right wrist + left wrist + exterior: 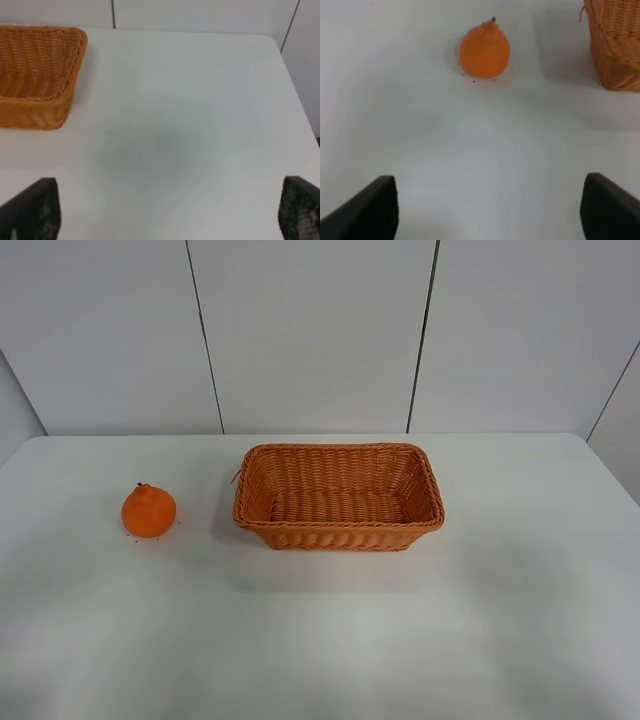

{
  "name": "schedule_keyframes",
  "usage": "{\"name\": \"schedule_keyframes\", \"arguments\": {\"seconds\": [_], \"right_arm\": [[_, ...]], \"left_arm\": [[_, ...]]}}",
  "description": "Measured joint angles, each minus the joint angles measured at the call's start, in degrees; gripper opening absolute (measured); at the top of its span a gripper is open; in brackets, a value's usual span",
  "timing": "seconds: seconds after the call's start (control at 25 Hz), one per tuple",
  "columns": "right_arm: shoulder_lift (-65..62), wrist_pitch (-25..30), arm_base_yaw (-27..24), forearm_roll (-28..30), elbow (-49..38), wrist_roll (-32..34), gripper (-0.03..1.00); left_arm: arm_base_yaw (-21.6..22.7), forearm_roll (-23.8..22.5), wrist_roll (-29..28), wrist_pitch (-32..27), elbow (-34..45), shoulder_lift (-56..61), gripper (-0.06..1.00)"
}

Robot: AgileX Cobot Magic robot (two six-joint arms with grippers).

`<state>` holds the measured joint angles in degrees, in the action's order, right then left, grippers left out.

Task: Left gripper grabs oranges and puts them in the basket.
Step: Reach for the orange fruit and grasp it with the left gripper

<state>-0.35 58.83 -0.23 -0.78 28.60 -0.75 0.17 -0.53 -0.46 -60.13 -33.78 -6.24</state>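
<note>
My left gripper grabs the orange by its knobbed stem end [145, 490] next, to put it in the basket [338, 532].
The orange [149, 510] sits on the white table, left of the basket [338, 532]; it also shows in the left wrist view [484, 48]. The wicker basket is empty, at the table's middle; part of it shows in the left wrist view [615, 45] and in the right wrist view [35, 70]. Neither arm shows in the exterior high view. My left gripper [487, 210] is open, its fingers [367, 210] spread wide, some way short of the orange. My right gripper [167, 210] is open and empty over bare table to the right of the basket.
The white table [320, 640] ends at a grey panelled wall [320, 330] behind. Its right edge [295, 95] shows in the right wrist view.
</note>
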Motion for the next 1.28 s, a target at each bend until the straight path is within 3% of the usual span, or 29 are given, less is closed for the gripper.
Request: {"name": "schedule_keyframes", "arguments": {"seconds": [0.36,0.8,1.0,1.28], "right_arm": [[0.00,0.00,0.00,0.00,0.00,0.00,0.69],[0.00,0.00,0.00,0.00,0.00,0.00,0.69],[0.00,0.00,0.00,0.00,0.00,0.00,0.69],[0.00,0.00,0.00,0.00,0.00,0.00,0.69]], "left_arm": [[0.00,0.53,0.46,0.21,-19.22,-37.11,0.85],[0.00,0.53,1.96,0.65,-49.74,-84.87,0.85],[0.00,4.09,2.15,0.85,-62.58,-102.17,0.85],[0.00,4.66,2.45,1.04,-67.79,-116.72,0.85]]}}
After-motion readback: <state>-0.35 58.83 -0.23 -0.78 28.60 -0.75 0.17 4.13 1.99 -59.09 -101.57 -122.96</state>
